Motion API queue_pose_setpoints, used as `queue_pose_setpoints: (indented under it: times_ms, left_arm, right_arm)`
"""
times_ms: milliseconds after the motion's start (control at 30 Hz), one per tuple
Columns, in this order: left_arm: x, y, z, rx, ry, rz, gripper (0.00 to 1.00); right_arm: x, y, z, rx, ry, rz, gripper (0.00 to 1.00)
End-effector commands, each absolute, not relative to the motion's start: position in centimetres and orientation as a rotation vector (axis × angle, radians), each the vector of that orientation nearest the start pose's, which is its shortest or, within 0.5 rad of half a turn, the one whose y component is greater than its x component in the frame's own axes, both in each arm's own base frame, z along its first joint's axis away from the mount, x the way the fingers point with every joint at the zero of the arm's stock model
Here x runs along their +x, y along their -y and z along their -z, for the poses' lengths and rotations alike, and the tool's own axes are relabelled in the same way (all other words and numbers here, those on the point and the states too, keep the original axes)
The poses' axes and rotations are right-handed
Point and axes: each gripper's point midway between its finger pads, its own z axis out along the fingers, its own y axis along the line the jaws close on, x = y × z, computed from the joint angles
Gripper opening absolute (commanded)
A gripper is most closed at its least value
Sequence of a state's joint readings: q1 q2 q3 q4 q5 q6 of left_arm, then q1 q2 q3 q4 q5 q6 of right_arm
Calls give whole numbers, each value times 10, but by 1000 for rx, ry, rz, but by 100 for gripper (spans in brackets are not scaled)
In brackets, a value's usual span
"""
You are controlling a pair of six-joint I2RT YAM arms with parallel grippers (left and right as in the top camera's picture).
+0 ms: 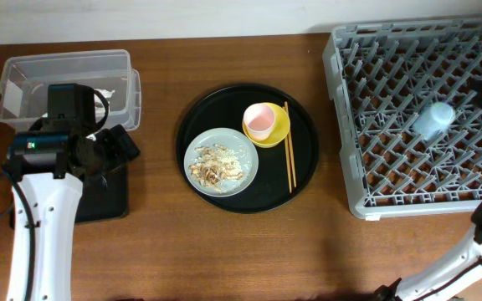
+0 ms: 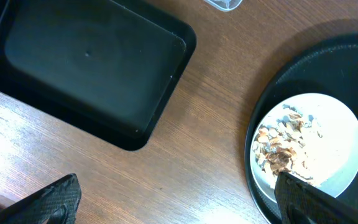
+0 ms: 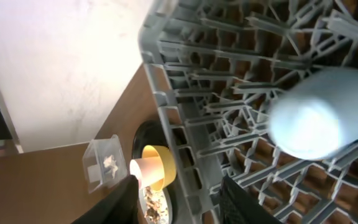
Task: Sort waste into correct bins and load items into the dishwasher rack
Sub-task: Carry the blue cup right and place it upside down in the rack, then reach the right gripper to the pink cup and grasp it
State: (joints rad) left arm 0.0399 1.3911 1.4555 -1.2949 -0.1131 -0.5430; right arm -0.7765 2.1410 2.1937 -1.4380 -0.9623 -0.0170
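Observation:
The robot's right gripper should next grab the pink cup by its exposed rim [image 1: 258,106], with one finger inside. Then it can tip the cup with its opening down into the rack [image 1: 392,58].
The pale plate [image 1: 246,154] holds flaky food scraps [image 1: 215,168] on the round black tray [image 1: 199,117]. A pink cup [image 1: 259,120] sits in the yellow bowl [image 1: 279,132], with the chopsticks [image 1: 289,150] beside them. A light blue cup [image 1: 435,119] stands upside down in the grey rack [image 1: 392,58]. My left gripper [image 2: 179,202] is open and empty above bare table, between the shallow black tray [image 2: 86,62] and the plate [image 2: 337,134]. My right gripper [image 3: 179,205] is open and empty above the rack [image 3: 185,93], near the blue cup [image 3: 319,115].
The clear box [image 1: 65,71] stands at the back left with white paper [image 3: 109,162] in it. The shallow black tray [image 1: 107,201] lies in front of it, partly under my left arm [image 1: 44,209]. The rack fills the right side.

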Motion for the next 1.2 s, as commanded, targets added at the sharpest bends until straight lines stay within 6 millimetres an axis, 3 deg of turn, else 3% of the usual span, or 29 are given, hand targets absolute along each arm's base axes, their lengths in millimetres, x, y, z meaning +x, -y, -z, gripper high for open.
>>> queue_pose_setpoints:
  times_ms: [0,67,200,300,400,500,600,800,1000,1100,1167]
  left_arm:
    - [292,-35,-222,-844,-2636,-48,99]
    - [292,-35,-222,-844,-2636,-48,99]
    - [292,-35,-222,-844,-2636,-48,99]
    - [292,-35,-222,-844,-2636,-48,99]
    - [292,-35,-222,-844,-2636,-48,99]
    - [292,-35,-222,-844,-2636,-48,99]
    - [292,-35,-222,-844,-2636,-48,99]
    - [292,-35,-222,-844,-2636,-48,99]
    - [292,-35,-222,-844,-2636,-48,99]
    - [292,-35,-222,-844,-2636,-48,99]
    - [292,-35,-222,-844,-2636,-48,99]
  right_arm:
    - [398,191,-283,734,-2245,-985,43]
    - [395,182,-297,685,-2241,-964,43]
    - [388,128,-346,419,-2207,-962,45]
    - [386,65,-372,245,-2196,-1079,50]
    - [395,-1,-367,45,-2276,-1097,50]
    - [412,-66,-327,-154,-2466,-870,50]
    - [430,-113,-278,-156,-2642,-486,50]
    - [444,-197,-209,-215,-2708,-111,49]
    - [448,-248,-143,-330,-2749,-1,49]
    - [450,-257,-127,-335,-2757,-2,48]
    - [452,-262,-111,-348,-2772,12,41]
